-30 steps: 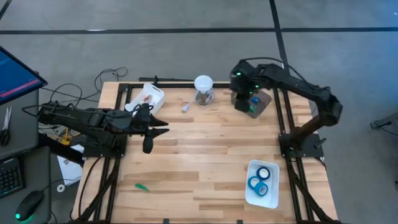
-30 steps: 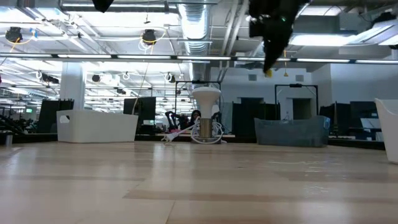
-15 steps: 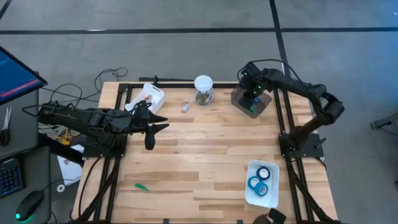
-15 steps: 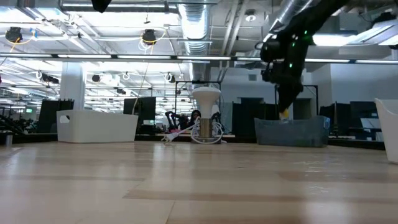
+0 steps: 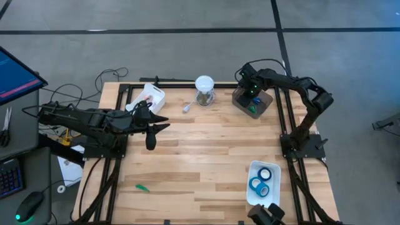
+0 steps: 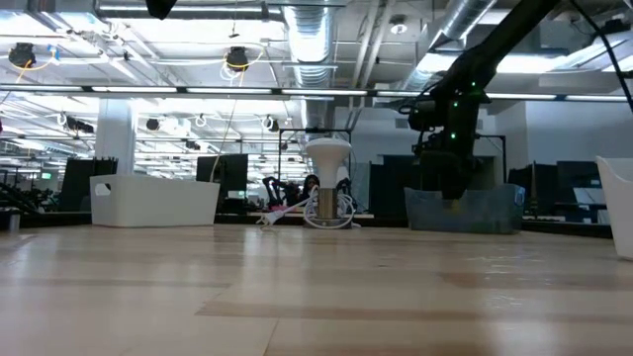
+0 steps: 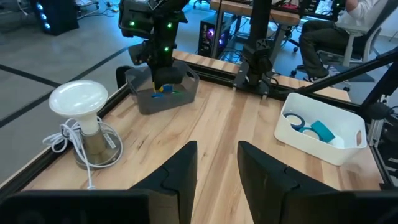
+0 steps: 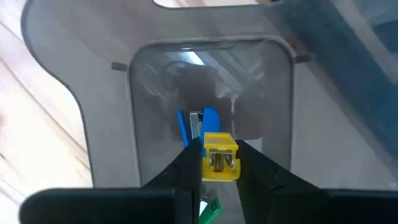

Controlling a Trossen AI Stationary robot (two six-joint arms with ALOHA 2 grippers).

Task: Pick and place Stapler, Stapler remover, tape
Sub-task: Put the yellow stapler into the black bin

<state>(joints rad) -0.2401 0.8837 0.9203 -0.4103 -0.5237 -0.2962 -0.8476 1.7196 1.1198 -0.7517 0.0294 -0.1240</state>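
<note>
My right gripper is ready to open now, since the yellow stapler [image 8: 218, 159] hangs inside the grey bin's sides and would remain in.
My right gripper [image 5: 251, 99] [image 6: 453, 196] reaches down into the grey bin [image 5: 240, 100] [image 6: 475, 213] at the table's far right, shut on a yellow stapler. A blue stapler [image 8: 200, 123] and a green piece [image 8: 211, 208] lie on the bin's floor below it. Blue tape rolls [image 5: 261, 182] [image 7: 304, 125] lie in the white tray [image 5: 272, 199] at the near right. My left gripper [image 5: 150, 135] [image 7: 217, 163] hovers open over the table's left half. My right gripper holds the yellow stapler's body [image 8: 219, 148], pinched between its two fingers [image 8: 189, 163]. It comes from above, pointing down. The yellow stapler is lifted clear of the bin's floor, inside the grey bin's walls, above the blue stapler.
A white bin [image 5: 149, 99] [image 6: 153, 201] stands at the far left. A white lamp-like object with a cord [image 5: 204, 89] [image 6: 327, 193] [image 7: 81, 118] stands at the far middle. A small green piece [image 5: 142, 186] lies near the left front. Bare wood fills the middle.
My right gripper has come down from high above the table into the grey bin, carrying the yellow stapler, and stays shut on it. Its arm has swung a little toward the far edge. The left arm has kept still.
</note>
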